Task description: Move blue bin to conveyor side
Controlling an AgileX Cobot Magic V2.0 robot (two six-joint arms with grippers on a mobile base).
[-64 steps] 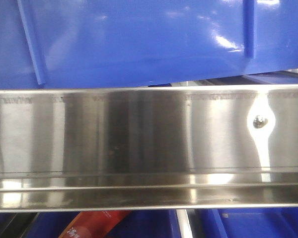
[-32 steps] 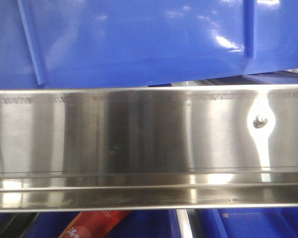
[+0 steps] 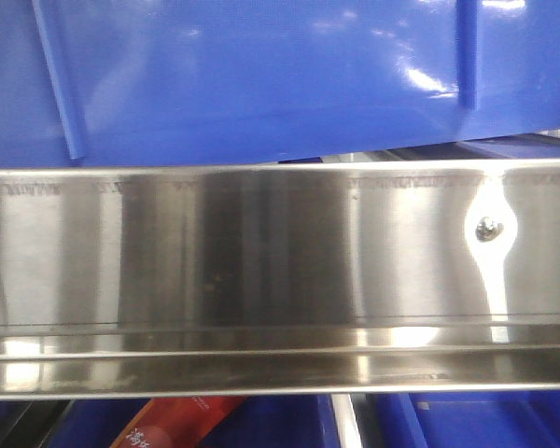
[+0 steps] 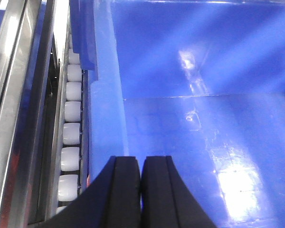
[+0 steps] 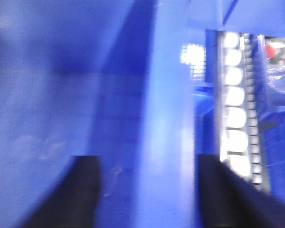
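Note:
The blue bin needs to move over to the conveyor side. My left gripper should grab the bin by its end's rim (image 4: 107, 118) next.
The blue bin (image 3: 261, 84) fills the top of the front view with its glossy ribbed side wall. In the left wrist view my left gripper (image 4: 141, 164) is shut with nothing between its fingers. It hangs inside the blue bin (image 4: 204, 95), just right of the bin's left wall. In the blurred right wrist view my right gripper (image 5: 147, 164) is open. Its fingers straddle the right wall of the blue bin (image 5: 47, 95), one inside and one outside. The conveyor side is in view.
A shiny stainless-steel rail (image 3: 261, 261) with a screw runs across the front view below the bin. Racks of small white rollers (image 4: 71, 133) (image 5: 235, 109) flank the bin on both sides. A red packet (image 3: 177, 425) and other blue crates (image 3: 467, 425) lie under the rail.

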